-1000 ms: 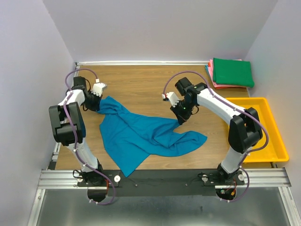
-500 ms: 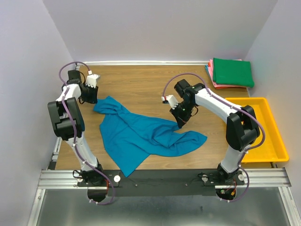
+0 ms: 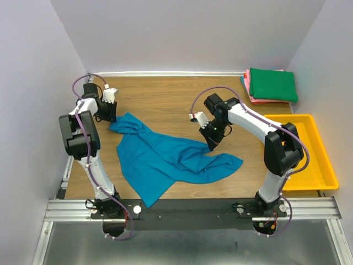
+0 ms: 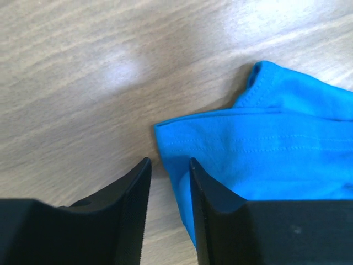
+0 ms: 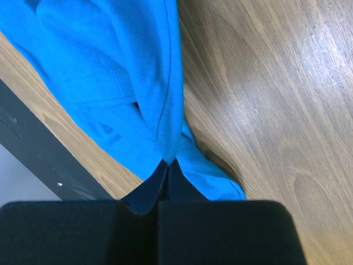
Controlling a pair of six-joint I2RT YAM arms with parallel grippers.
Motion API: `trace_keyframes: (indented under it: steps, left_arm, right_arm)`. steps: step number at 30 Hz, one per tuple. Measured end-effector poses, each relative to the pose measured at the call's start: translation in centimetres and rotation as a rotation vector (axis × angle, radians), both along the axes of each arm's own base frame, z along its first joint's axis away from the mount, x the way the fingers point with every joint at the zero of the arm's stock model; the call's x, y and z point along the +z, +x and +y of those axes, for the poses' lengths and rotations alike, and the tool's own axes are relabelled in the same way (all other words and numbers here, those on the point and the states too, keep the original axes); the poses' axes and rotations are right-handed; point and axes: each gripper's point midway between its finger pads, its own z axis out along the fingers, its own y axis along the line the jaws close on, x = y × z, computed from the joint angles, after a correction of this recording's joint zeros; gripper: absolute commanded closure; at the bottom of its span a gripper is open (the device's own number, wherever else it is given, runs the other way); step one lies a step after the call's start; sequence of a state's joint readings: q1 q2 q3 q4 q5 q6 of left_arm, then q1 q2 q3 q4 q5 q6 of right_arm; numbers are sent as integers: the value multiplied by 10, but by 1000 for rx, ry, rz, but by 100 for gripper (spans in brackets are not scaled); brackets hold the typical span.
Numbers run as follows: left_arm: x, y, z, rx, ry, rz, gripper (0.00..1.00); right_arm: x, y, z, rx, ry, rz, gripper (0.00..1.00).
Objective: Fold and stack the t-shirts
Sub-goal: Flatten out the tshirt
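I will grip the teal-blue t-shirt with my left gripper next, by its hemmed far corner (image 3: 113, 125) (image 4: 169, 147), opposite my right gripper, so the shirt can be spread flat for folding.
A teal-blue t-shirt (image 3: 171, 160) lies crumpled and spread on the wooden table. My left gripper (image 3: 111, 118) is at its far left corner. In the left wrist view the gripper (image 4: 168, 164) is open with a narrow gap, and the shirt's hemmed edge (image 4: 265, 149) lies in that gap and under one finger (image 4: 208, 193). My right gripper (image 3: 209, 143) is shut on a raised fold at the shirt's right side; the wrist view shows the fold (image 5: 165, 99) pinched at the tips (image 5: 168, 163). A folded dark green shirt (image 3: 273, 84) tops pink ones (image 3: 249, 91) at the back right.
A yellow plastic tray (image 3: 325, 165) stands along the right edge, in front of the folded stack. Bare wood lies between the two grippers and behind the shirt. Walls close off the left, back and right sides.
The left arm has moved slightly back, and the shirt's far left corner has stayed about where it was. The right gripper has stayed on its fold, barely moving.
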State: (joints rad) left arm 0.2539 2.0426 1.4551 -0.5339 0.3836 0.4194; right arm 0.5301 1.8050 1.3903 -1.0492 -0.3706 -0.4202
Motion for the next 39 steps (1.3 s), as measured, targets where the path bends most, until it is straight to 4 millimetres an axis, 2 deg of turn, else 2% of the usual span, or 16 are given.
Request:
trace_keyframes:
  steps: [7,10,11,13,17,20,22,24,26,28,30,31,33,34,36,39]
  left_arm:
    - [-2,14,-12,-22,95,-32,60]
    - [-1,19,-22,-43,128,-43,73]
    - [-1,20,-24,-47,134,-43,85]
    - [-2,22,-27,-56,148,-43,99]
    - [-1,26,-28,-61,155,-45,100]
    - [6,25,-23,-53,150,-32,100]
    - [19,30,-17,-41,142,-40,100]
    - [49,46,-7,-24,137,-102,100]
    - [99,67,2,-16,126,-212,100]
    - [148,78,5,-16,122,-321,100]
    - [217,82,4,-21,123,-471,100]
    - [241,81,1,-27,123,-524,100]
    - [308,73,-8,-41,119,-680,100]
    - [334,68,-13,-49,115,-745,100]
    - [378,53,-21,-60,101,-852,100]
    - [425,31,-25,-63,93,-974,100]
  right_arm:
    - [-1,1,-1,-2,-8,-1,99]
    - [-1,4,-1,-2,-15,-10,99]
    - [0,5,-1,-3,-16,-13,99]
    - [1,8,-1,-4,-21,-24,99]
    - [6,16,-3,-9,-33,-55,99]
    - [16,29,-6,-25,-46,-100,99]
    - [32,52,-12,-57,-55,-172,99]
    - [49,73,-19,-93,-57,-241,99]
    - [74,103,-32,-140,-71,-344,99]
    - [102,133,-45,-187,-90,-464,100]
    - [139,163,-62,-241,-122,-603,100]
    - [153,174,-66,-260,-128,-656,99]
    - [192,199,-73,-299,-140,-789,100]
    - [212,209,-76,-320,-144,-858,99]
    - [245,220,-82,-352,-152,-961,99]
    - [295,231,-92,-406,-156,-1114,99]
